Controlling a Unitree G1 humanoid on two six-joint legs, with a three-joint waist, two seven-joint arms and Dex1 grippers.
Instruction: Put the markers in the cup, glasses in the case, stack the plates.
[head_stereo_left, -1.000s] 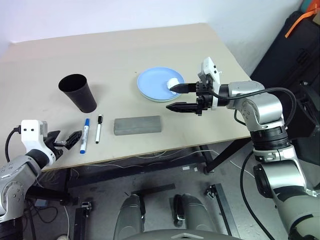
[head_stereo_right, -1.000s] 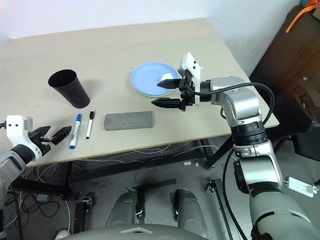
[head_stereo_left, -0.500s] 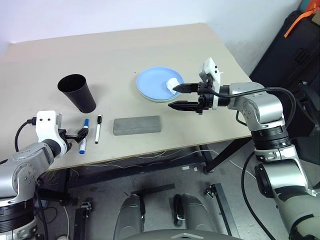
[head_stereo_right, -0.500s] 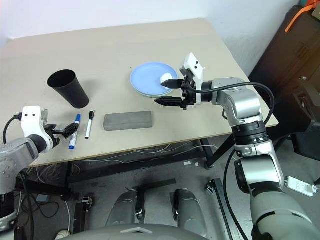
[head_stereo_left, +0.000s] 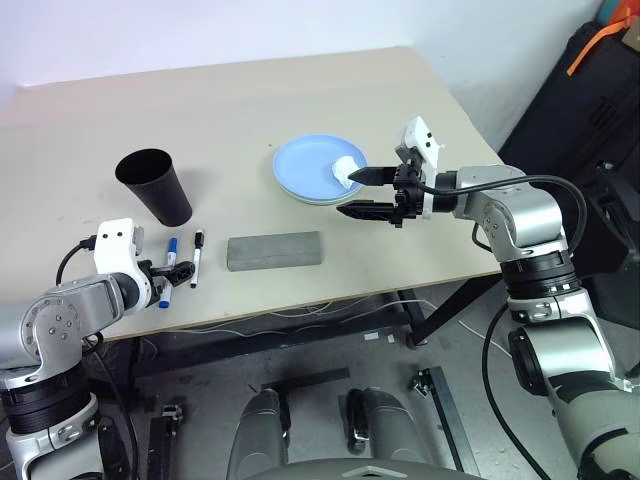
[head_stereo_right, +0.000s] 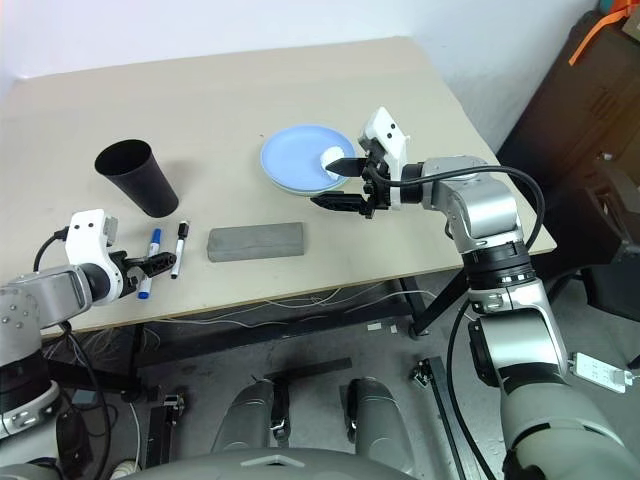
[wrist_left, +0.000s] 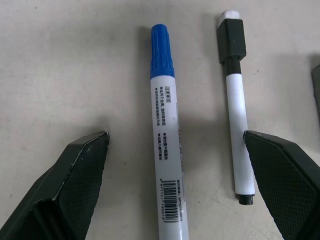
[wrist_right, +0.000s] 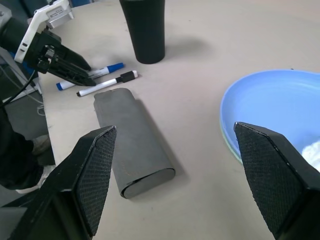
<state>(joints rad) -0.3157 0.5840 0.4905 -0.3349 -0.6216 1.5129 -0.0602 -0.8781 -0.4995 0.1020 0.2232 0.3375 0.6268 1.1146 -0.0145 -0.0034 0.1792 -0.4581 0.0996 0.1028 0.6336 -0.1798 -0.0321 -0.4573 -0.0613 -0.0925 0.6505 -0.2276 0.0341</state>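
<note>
The fingers of my left gripper reach down around the blue-capped marker's white body, so they would hold the blue-capped marker if they closed now. It is time to close my left gripper on it.
Two markers lie side by side on the table, a blue-capped one and a slimmer black-capped one. My left gripper hangs open just above them, both pens between its fingers. The black cup stands upright just beyond them. A grey case lies shut to their right. The light blue plate rests on the green plate. My right gripper is open at the plates' near right rim, holding nothing. The glasses are out of view.
A crumpled white tissue sits in the blue plate, close to my right gripper's upper finger. The table's front edge runs just below the markers and case. Dark equipment cases stand on the floor to the right.
My left gripper has swung in from the table's front left corner and tipped down over the two markers. The right gripper has hardly moved.
</note>
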